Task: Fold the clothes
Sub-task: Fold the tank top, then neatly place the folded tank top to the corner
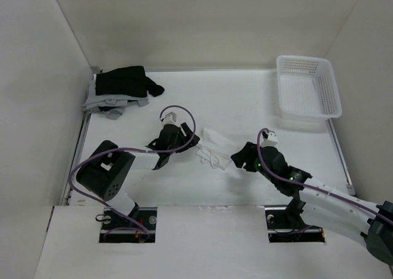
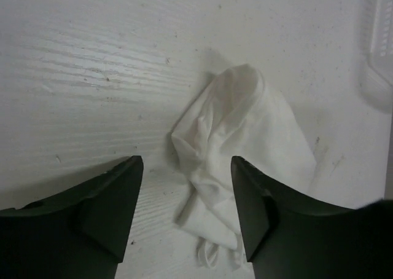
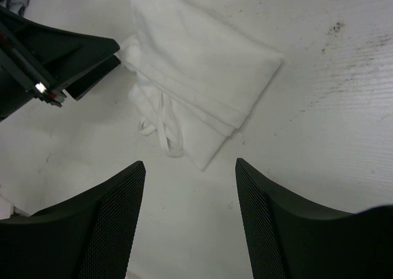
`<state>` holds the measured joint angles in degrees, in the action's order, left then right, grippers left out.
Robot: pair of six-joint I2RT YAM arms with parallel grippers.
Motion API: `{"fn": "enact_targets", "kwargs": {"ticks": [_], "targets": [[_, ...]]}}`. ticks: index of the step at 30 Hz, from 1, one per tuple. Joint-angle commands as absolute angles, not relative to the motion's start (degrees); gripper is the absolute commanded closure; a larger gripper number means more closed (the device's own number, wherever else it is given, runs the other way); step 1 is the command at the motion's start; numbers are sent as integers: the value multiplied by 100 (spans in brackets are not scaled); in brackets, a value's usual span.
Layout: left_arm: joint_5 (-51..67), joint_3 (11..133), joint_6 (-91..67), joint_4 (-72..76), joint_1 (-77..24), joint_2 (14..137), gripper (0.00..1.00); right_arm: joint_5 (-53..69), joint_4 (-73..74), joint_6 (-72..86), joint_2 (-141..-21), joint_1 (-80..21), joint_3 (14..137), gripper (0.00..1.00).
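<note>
I should grip the white garment by its layered side edge nearest my left gripper next. Then I can lay it folded on the black garment.
The clothes are one small white garment, folded into a compact bundle with a drawstring loop at its near edge, lying mid-table between the two arms. My left gripper stands open at the bundle's left side. In the left wrist view the white cloth lies on the table ahead of the left gripper, a corner reaching between the spread jaws, ungripped. My right gripper is open just right of the bundle. In the right wrist view the cloth lies ahead of the right gripper, apart from it.
A white plastic basket stands at the back right, its edge also showing in the left wrist view. A black garment lies on a light grey garment at the back left. White walls enclose the table.
</note>
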<state>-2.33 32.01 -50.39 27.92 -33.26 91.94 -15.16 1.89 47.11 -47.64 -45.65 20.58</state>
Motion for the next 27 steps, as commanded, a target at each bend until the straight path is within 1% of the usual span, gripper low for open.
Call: {"fn": "enact_targets", "kwargs": {"ticks": [1,3,7,10,12,16,17,18,20,21,23,26,27], "targets": [[-115,2778,-5062,2566,-3283,8843,37,-1459,-220,4632,-4764,-4522,2285,35],[-71,2690,-5080,2514,-3361,8737,34,-1441,-228,4632,-4807,-4522,2303,35],[-61,2908,-4957,2417,-3870,8894,33,-1433,-316,4641,-4904,-4531,2338,35],[-210,3181,-4843,2303,-4091,9280,37,-1433,-352,4667,-4922,-4531,2347,35],[-351,3348,-4790,2250,-4196,9526,42,-1433,-360,4684,-4904,-4531,2347,35],[-886,3620,-4764,2276,-4258,9966,46,-1433,-360,4746,-4878,-4601,2355,35],[-992,3691,-4755,2302,-4258,10106,50,-1433,-360,4763,-4878,-4627,2355,35],[-1071,3770,-4746,2320,-4249,10238,59,-1433,-360,4781,-4878,-4653,2355,35],[-1186,3902,-4746,2416,-4241,10502,83,-1433,-352,4808,-4843,-4697,2355,35],[-1230,3955,-4737,2487,-4232,10607,89,-1433,-325,4834,-4808,-4715,2355,35],[-1169,4043,-4729,2557,-4240,10714,95,-1433,-281,4878,-4729,-4741,2338,35],[-1134,4078,-4650,2584,-4258,10574,100,-1468,-194,4957,-4518,-4838,2303,35],[-1116,4069,-4580,2619,-4241,10451,100,-1485,-185,4974,-4439,-4864,2294,35]]}}
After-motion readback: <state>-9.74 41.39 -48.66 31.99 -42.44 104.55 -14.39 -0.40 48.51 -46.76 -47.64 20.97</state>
